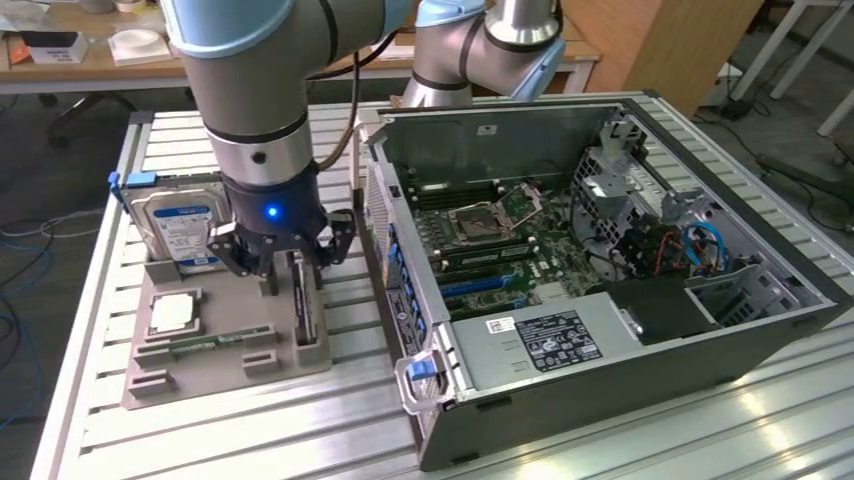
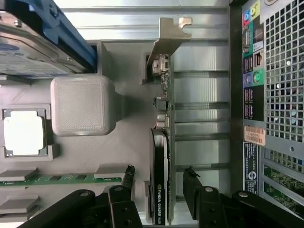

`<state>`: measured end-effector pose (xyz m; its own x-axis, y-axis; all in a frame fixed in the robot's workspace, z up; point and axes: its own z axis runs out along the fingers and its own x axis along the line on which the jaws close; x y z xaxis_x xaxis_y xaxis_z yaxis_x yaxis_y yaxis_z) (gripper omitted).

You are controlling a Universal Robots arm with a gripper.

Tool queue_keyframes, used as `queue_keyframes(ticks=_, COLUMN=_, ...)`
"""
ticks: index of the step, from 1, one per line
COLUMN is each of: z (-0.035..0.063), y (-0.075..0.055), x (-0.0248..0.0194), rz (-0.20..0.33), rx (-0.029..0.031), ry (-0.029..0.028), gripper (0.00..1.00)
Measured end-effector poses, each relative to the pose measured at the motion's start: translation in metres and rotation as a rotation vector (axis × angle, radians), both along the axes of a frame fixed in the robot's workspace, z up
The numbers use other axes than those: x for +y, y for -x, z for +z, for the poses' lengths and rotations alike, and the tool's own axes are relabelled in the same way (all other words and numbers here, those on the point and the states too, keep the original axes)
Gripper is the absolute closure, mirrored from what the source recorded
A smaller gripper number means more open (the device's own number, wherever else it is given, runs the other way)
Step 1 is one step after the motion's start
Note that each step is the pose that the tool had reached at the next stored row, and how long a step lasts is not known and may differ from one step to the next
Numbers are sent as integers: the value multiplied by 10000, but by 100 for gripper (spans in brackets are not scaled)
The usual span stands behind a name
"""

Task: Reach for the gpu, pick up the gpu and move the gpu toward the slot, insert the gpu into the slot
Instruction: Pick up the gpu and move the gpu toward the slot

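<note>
I should next pick up the GPU by its flat black cooler cover (image 1: 303, 290) with my gripper, as components stick out near the bracket.
The gpu (image 1: 306, 305) stands on edge in the grey holder (image 1: 220, 378), a thin dark card with its silvery bracket (image 2: 168, 35) at the far end. My gripper (image 1: 296, 268) has come down over it and is open. In the wrist view the gpu (image 2: 161, 142) runs between my two black fingers (image 2: 128, 176), with a small gap on each side, and the gripper (image 2: 159, 176) straddles its nearer end. The open computer case (image 1: 747, 330) lies to the exterior view's right, with blue slots (image 1: 474, 286) on its motherboard.
The holder also carries a blue-labelled hard drive (image 1: 180, 225), a square processor chip (image 1: 174, 313) and a green memory stick (image 1: 194, 346). The case's rear panel (image 2: 270, 95) stands close beside the gpu. A second arm's base (image 1: 461, 50) rises behind the case.
</note>
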<state>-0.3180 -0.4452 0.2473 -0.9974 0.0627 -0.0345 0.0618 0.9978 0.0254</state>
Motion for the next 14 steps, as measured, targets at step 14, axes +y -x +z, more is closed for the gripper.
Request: queue_keyframes(ticks=14, z=-191, y=-40, x=27, rz=-167, rx=-1, ry=0, gripper=47)
